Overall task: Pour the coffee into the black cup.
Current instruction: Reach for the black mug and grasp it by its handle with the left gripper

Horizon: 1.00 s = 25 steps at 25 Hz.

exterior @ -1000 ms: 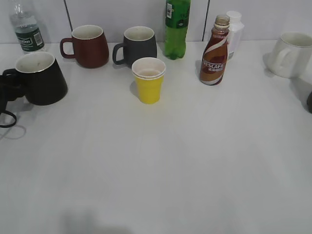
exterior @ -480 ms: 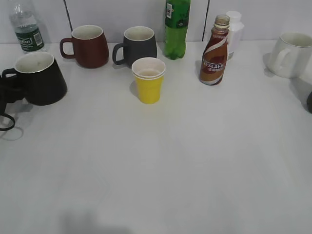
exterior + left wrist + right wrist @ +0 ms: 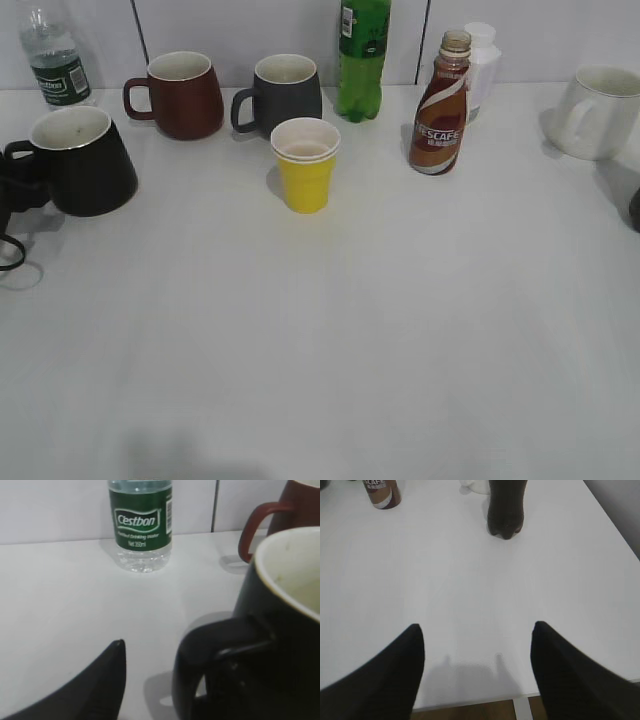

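The left gripper grabs the cup by its slim loop handle next, since the black cup's wide round body (image 3: pixel 93 172) is too broad for my fingers.
The black cup (image 3: pixel 85 165) stands at the table's left, its handle (image 3: pixel 20 152) pointing left. In the left wrist view it fills the right side (image 3: pixel 280 630). My left gripper (image 3: pixel 5 200) is open right beside the handle. One finger (image 3: pixel 95 685) shows apart from the handle (image 3: pixel 192 670), and the other finger is hidden behind it. The coffee bottle (image 3: pixel 438 105) stands uncapped at the back right; its base shows in the right wrist view (image 3: pixel 382 492). My right gripper (image 3: pixel 477 650) is open and empty over the table's near edge.
Along the back stand a water bottle (image 3: pixel 55 60), a maroon mug (image 3: pixel 180 95), a dark grey mug (image 3: pixel 285 95), a green soda bottle (image 3: pixel 362 60), a white bottle (image 3: pixel 485 65) and a white mug (image 3: pixel 600 110). A yellow paper cup (image 3: pixel 305 165) stands mid-table. A dark bottle (image 3: pixel 505 510) stands ahead of my right gripper.
My left gripper has drawn back a little to the left, so more of the black cup's handle shows. The cup and the coffee bottle have not moved.
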Tool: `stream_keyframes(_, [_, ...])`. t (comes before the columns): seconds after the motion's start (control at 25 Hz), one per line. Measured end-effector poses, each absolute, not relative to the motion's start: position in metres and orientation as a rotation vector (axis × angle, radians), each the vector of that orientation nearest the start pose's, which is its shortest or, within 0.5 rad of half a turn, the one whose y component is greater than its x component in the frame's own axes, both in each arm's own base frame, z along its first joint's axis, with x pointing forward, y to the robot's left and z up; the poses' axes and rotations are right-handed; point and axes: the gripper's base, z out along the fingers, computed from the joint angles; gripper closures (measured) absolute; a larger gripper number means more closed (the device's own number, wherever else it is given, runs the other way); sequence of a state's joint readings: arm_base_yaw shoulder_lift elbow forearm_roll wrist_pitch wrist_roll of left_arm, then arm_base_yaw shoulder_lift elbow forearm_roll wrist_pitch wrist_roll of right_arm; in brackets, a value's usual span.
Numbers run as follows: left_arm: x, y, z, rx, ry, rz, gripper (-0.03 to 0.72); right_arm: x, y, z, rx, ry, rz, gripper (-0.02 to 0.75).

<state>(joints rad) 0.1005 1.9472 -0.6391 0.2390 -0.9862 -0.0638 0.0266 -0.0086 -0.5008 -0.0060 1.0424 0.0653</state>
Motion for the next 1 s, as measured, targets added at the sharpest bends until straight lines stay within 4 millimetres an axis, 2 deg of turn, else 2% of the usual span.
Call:
stream_keyframes(0.44, [0.340, 0.016, 0.124, 0.133, 1.808, -0.058, 0.304, -0.006, -0.001, 0.279, 0.039, 2.016, 0.051, 0.214])
stream_keyframes(0.68, [0.354, 0.016, 0.121, 0.165, 1.795, -0.070, 0.331, -0.006, -0.001, 0.279, 0.039, 2.016, 0.051, 0.212])
stream_keyframes(0.8, [0.362, 0.015, 0.119, 0.187, 1.781, -0.090, 0.414, -0.006, -0.001, 0.279, 0.039, 2.016, 0.051, 0.213])
stream_keyframes(0.92, [0.364, 0.012, 0.119, 0.217, 1.760, -0.110, 0.590, -0.006, -0.001, 0.279, 0.039, 2.016, 0.051, 0.213])
stream_keyframes(0.96, [0.364, 0.011, 0.119, 0.224, 1.755, -0.120, 0.626, -0.006, -0.001, 0.279, 0.039, 2.016, 0.051, 0.213])
stream_keyframes(1.0, [0.364, 0.011, 0.120, 0.223, 1.753, -0.127, 0.625, -0.006, -0.001, 0.279, 0.039, 2.016, 0.051, 0.213])
